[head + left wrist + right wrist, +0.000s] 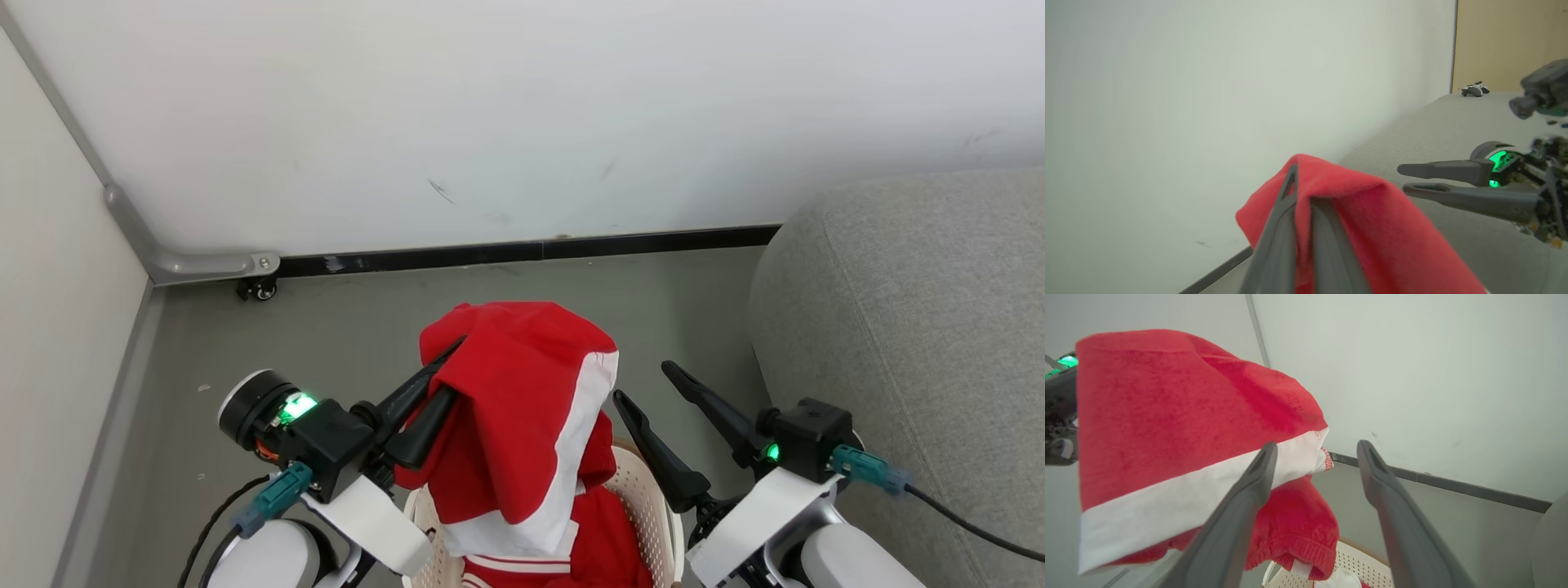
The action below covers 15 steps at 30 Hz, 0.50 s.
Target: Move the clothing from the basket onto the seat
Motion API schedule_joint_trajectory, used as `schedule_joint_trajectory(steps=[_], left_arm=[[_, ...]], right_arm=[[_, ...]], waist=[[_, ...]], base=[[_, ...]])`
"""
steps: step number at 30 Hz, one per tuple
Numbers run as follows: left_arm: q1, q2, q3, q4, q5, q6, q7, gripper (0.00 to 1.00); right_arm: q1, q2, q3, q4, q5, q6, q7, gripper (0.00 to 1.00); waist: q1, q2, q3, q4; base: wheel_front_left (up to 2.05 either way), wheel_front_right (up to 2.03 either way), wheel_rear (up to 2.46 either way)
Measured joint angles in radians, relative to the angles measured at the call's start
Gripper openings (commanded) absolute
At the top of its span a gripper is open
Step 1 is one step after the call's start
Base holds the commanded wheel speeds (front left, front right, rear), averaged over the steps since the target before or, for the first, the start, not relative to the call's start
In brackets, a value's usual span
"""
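Observation:
The right gripper grabs the garment by its red cloth beside the white panel next, to move the garment onto the grey seat (922, 343).
A red garment with a white panel (522, 416) hangs lifted over the basket (649, 502), draped across my left gripper (453, 367), which is shut on its cloth. The same red garment (1372, 220) folds over my left gripper (1302, 183) in the left wrist view. My right gripper (645, 384) stands open just right of the hanging garment, holding nothing. Through the right wrist view, my right gripper (1316, 447) spreads in front of the red garment (1180, 416), with the cream basket (1355, 563) below. The grey seat (922, 343) lies to the right.
A white wall with a dark baseboard (522, 249) runs behind. A metal rail with a small caster (260, 287) sits at the left corner. Grey floor (351, 335) lies between wall and basket. A small grey-and-white object (1474, 89) rests far back on the seat.

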Motion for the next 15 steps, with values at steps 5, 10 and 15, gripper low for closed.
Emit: schedule_joint_trajectory(steps=[5, 10, 15], left_arm=[[-0.001, 0.023, -0.061, -0.03, -0.032, 0.0, 0.0, 0.0], [-0.007, 0.054, -0.137, -0.066, -0.062, 0.0, 0.0, 0.0], [-0.029, 0.08, -0.182, -0.095, -0.086, 0.0, 0.0, 0.0]], right_arm=[[0.005, -0.04, 0.026, -0.027, 0.09, 0.0, 0.036, 1.0], [0.004, -0.079, 0.048, -0.045, 0.158, 0.0, 0.069, 1.0], [0.0, -0.12, 0.115, -0.069, 0.221, 0.0, 0.116, 1.0]], waist=[[0.0, 0.0, -0.018, 0.004], [0.0, 0.0, -0.026, 0.007], [0.0, 0.0, -0.026, 0.013]], base=[[0.0, 0.0, 0.0], [0.0, 0.0, 0.0], [0.0, 0.0, 0.0]])
